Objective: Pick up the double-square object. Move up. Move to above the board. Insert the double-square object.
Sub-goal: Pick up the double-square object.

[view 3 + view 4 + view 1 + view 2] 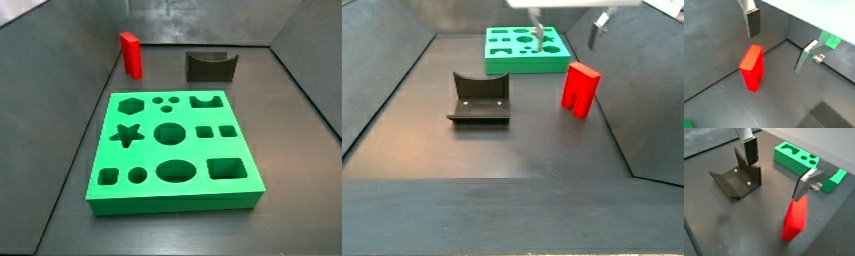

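Note:
The red double-square object needs to go into the board (pixel 174 150). My gripper will grab it by its upper end (pixel 130 39) next.
The double-square object (pixel 130 53), a bright red tall narrow block, stands upright on the dark floor beyond the board (pixel 174 150), a green slab with many cut-outs. The block also shows in a side view (pixel 581 88) and in both wrist views (pixel 752 67) (pixel 795 220). The gripper (pixel 567 33) hangs open and empty above the red block, apart from it. In both wrist views the gripper (pixel 777 44) (pixel 777 174) shows wide-open silver fingers (pixel 753 22) with nothing between them. The block sits lower, nearer one finger (pixel 805 183). The gripper is out of view in one side view.
The fixture (pixel 478 98), a dark bracket with a curved notch, stands on the floor beside the red block; it also shows in a side view (pixel 210 65) and a wrist view (pixel 737 180). Grey walls (pixel 629 70) enclose the floor; the block stands close to one.

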{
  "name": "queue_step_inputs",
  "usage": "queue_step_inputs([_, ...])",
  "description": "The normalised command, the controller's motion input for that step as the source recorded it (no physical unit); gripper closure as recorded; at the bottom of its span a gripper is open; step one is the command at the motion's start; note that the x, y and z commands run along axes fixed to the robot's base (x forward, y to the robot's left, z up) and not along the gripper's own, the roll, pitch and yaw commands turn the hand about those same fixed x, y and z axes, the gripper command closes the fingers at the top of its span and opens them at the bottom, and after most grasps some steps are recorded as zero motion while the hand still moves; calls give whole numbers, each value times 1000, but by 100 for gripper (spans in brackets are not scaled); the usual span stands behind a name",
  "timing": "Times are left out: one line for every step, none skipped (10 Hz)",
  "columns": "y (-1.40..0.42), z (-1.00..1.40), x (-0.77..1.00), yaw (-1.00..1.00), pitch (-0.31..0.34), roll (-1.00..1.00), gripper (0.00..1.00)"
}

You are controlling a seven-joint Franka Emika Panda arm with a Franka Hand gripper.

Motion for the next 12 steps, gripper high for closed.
queue_step_inputs([-209,-420,-543,451,-107,94,0])
queue_step_inputs([-234,-477,-331,489,-29,97,0])
queue_step_inputs([-254,-477,-186,429,0,73,0])
queue_step_inputs([-260,-511,-51,326,13,67,0])
queue_step_inputs([-183,-554,-71,377,0,33,0])
queue_step_inputs([-100,-640,0,537,0,0,0])
queue_step_inputs([-14,-680,-34,631,0,4,0])
queue_step_inputs([0,-706,-151,646,0,0,0])
queue_step_inputs([0,-609,-243,603,-20,13,0])
queue_step_inputs([20,-531,-434,551,-79,23,0])
queue_step_inputs([120,-271,-351,266,-124,-96,0])
queue_step_inputs([0,0,0,0,0,0,0])
